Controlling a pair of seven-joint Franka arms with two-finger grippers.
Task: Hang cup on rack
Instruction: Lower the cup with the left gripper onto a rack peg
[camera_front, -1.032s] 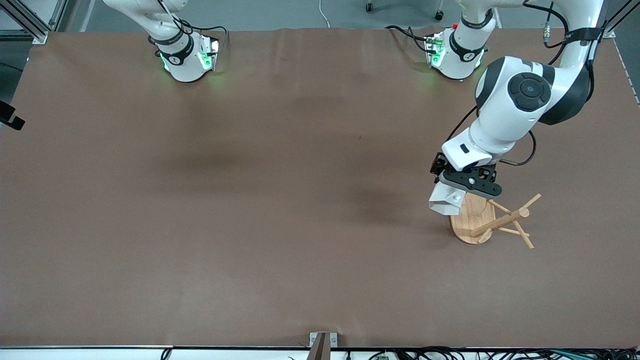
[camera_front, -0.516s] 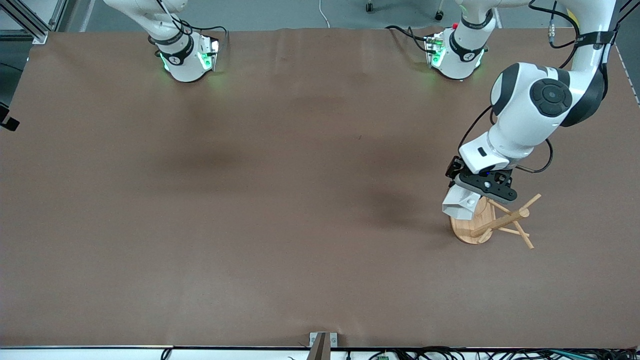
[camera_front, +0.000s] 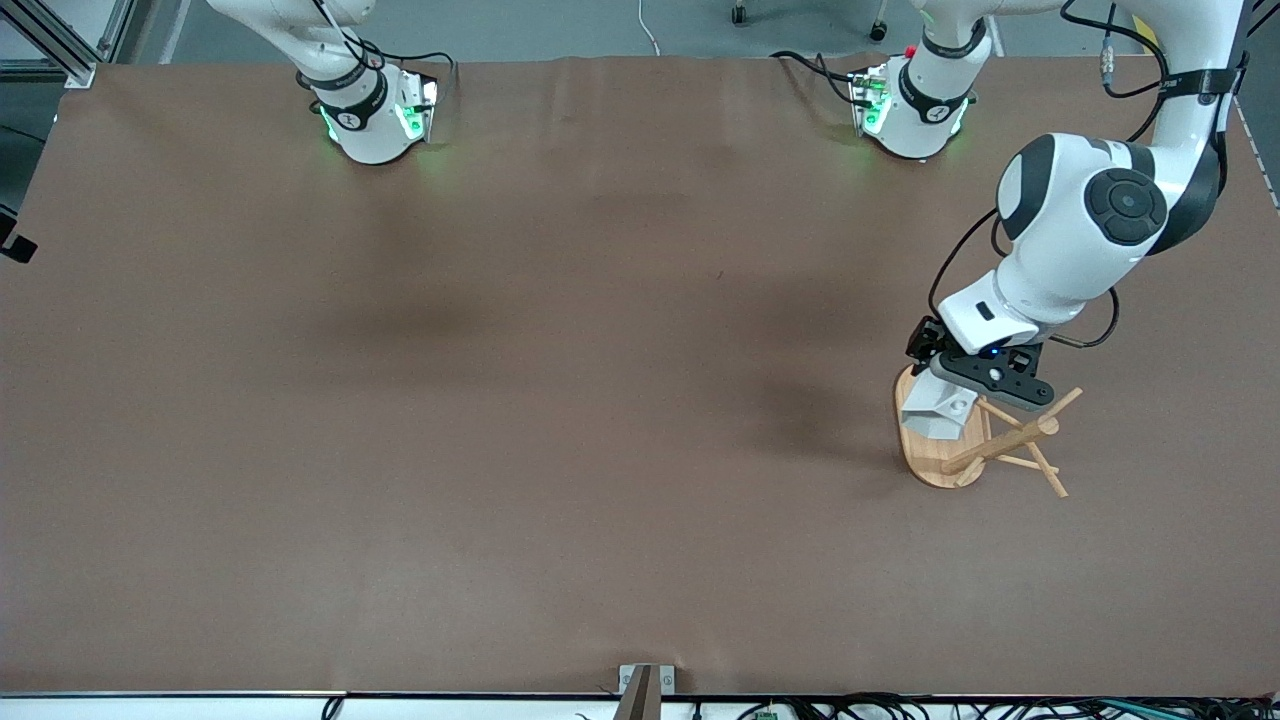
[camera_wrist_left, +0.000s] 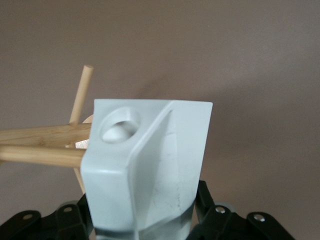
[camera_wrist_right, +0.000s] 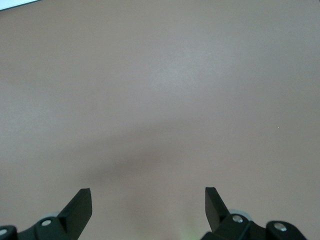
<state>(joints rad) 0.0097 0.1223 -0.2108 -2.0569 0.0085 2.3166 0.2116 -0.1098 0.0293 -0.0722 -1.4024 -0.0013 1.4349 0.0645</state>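
Note:
My left gripper holds the white cup at the upper peg's outer end. It needs to keep holding the cup and move it about 4 cm along that peg toward the post and about 1 cm down before it lets go.
The white faceted cup (camera_front: 938, 414) hangs tilted over the oval base of the wooden rack (camera_front: 935, 462), close beside its post and pegs. My left gripper (camera_front: 962, 393) is shut on the cup's body. In the left wrist view the cup (camera_wrist_left: 150, 170) fills the space between the jaws of the left gripper (camera_wrist_left: 145, 222), its handle with the round hole (camera_wrist_left: 120, 125) pointing away from the camera. Two rack pegs (camera_wrist_left: 40, 145) run up to the handle's edge; whether one enters the hole is hidden. My right gripper (camera_wrist_right: 148, 200) waits open over bare table.
Brown table cover (camera_front: 560, 400) spreads wide toward the right arm's end. The rack stands near the left arm's end, with its pegs (camera_front: 1050, 440) sticking out toward the front camera and the table's edge. Both arm bases stand along the back edge.
My left arm has carried the cup toward the left arm's end of the table, from beside the rack's base to over it, closer to the post. The right gripper has moved slightly to the left.

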